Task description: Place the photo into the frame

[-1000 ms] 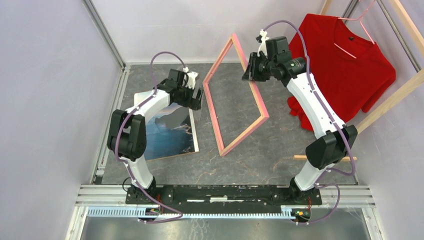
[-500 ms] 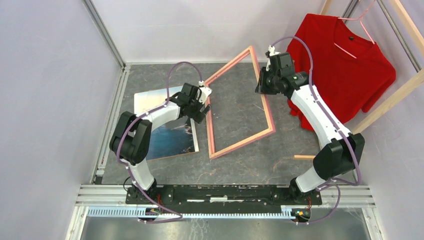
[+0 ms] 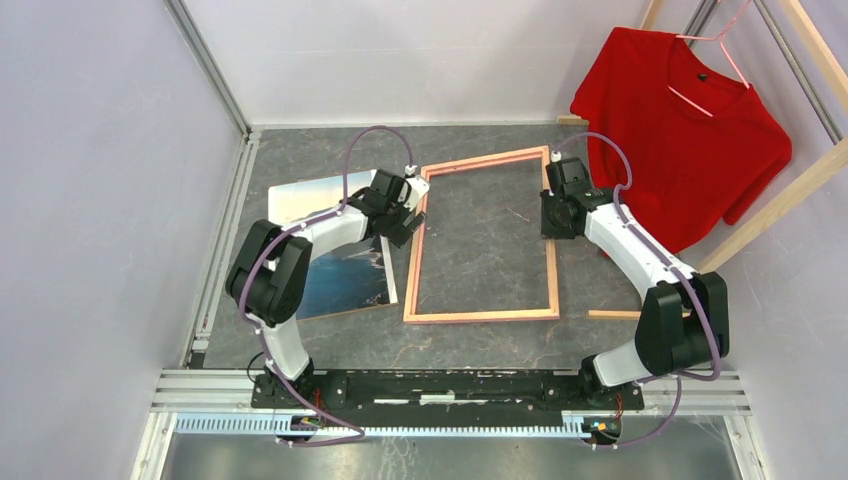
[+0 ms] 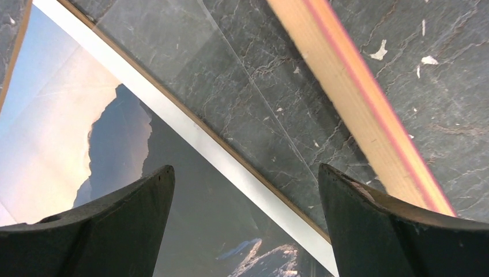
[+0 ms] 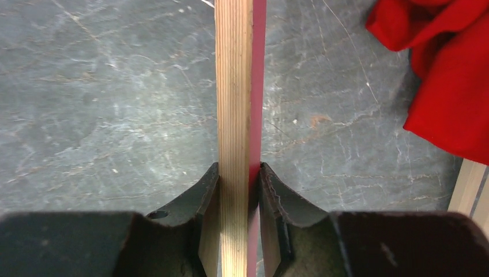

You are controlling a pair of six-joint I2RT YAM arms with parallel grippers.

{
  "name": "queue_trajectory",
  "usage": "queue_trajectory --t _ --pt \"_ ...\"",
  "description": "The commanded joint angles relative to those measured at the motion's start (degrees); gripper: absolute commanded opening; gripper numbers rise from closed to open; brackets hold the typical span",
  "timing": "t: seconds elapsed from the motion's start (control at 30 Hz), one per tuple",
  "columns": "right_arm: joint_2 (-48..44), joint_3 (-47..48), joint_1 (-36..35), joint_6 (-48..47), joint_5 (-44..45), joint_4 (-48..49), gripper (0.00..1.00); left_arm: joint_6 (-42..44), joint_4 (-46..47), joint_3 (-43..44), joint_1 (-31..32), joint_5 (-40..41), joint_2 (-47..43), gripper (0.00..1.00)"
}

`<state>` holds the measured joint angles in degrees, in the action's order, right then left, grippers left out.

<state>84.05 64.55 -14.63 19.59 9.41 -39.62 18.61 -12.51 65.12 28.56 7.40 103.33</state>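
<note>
The frame's bar in my fingers tilts up above the grey table, so the frame comes down before my right gripper releases it.
The frame lies flat or nearly flat mid-table, light wood side up, with bare table showing through it. My right gripper is shut on its right rail; in the right wrist view the fingers pinch the wood-and-pink rail. The photo of blue mountains lies left of the frame on a brown board. My left gripper is open and empty over the photo's right edge. In the left wrist view the photo is at the left and the frame's left rail at the right.
A clear pane overlaps the photo's right edge. A red shirt hangs on a wooden rack at the back right, its hem close to the right gripper. The foot of the wooden rack lies by the frame's near right corner.
The frame, held up and tilted by my right gripper, has come down to lie on the table. My left gripper has moved right, over the photo's edge beside the frame's left rail.
</note>
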Motion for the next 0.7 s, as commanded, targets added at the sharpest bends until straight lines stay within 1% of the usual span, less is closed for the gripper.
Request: queue_trajectory --t 0.0,0.4,0.67 --pt "-2.0 -2.33 1.7 -1.37 2.08 5.3 0.07 2.73 1.92 0.43 0.6 1.83 1.35 1.0" --pt "5.46 -5.84 2.23 -0.57 -0.08 13.9 0.05 1.91 1.72 1.32 2.03 1.79 3.78 1.0" --pt "12.51 -4.83 2.25 -2.63 4.07 18.05 0.08 3.01 0.7 0.44 2.04 4.58 3.08 1.0"
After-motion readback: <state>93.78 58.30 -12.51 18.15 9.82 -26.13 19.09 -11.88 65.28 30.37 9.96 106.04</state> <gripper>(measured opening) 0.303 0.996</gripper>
